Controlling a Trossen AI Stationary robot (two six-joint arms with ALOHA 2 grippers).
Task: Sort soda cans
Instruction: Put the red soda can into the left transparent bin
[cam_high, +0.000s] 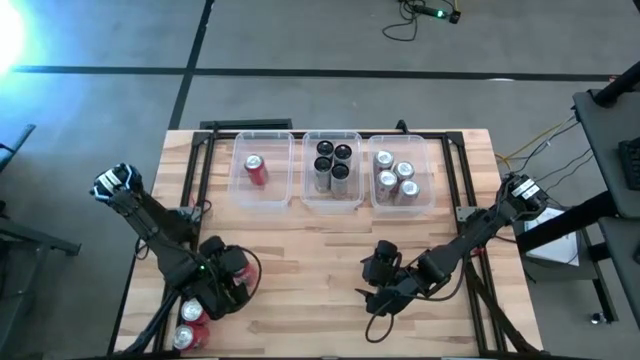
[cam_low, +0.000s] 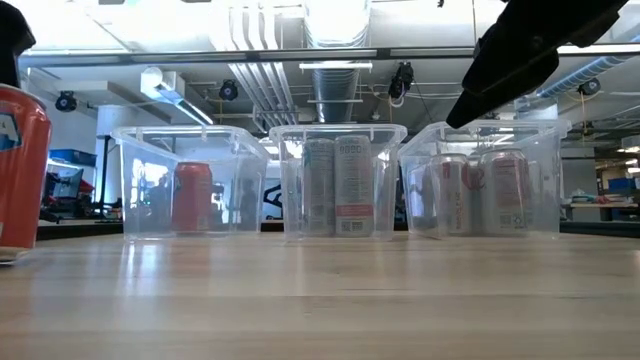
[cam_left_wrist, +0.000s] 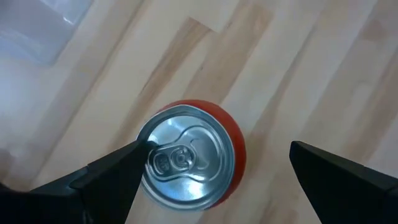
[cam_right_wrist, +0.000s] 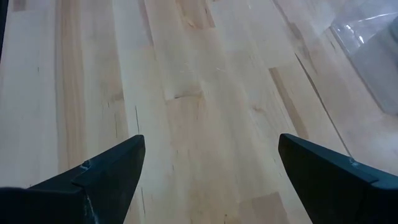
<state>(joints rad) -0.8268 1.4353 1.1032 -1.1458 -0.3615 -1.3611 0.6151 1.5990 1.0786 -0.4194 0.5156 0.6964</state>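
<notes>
I need to sort the red soda can into the bin with its match, so next I need to grab the can by its silver-topped end (cam_left_wrist: 186, 158) with my left gripper.
A red soda can (cam_left_wrist: 186, 163) with a silver top stands upright on the table, seen from above between the fingers of my open left gripper (cam_left_wrist: 217, 149). In the high view my left gripper (cam_high: 208, 298) is over the table's near left corner, beside two red cans (cam_high: 193, 312) (cam_high: 185, 337). One red can (cam_low: 20, 170) shows at the low view's left edge. My right gripper (cam_high: 378, 295) is open over bare wood near the table's middle (cam_right_wrist: 211, 149). Three clear bins hold a red can (cam_high: 257, 170), black cans (cam_high: 333, 165) and silver cans (cam_high: 395, 178). My left gripper comes at the red can from above, pointing down, with a finger on either side of it. One fingertip (cam_left_wrist: 138, 149) shows against the rim of the can's top (cam_left_wrist: 148, 140); whether it touches, I cannot tell. The other finger (cam_left_wrist: 305, 155) stands apart from the can.
The three clear bins (cam_high: 264, 140) stand side by side along the table's far edge, also seen in the low view (cam_low: 190, 190). Bare wood (cam_high: 310, 260) lies between the bins and both grippers. The right arm (cam_low: 520, 50) hangs high at the low view's right.
</notes>
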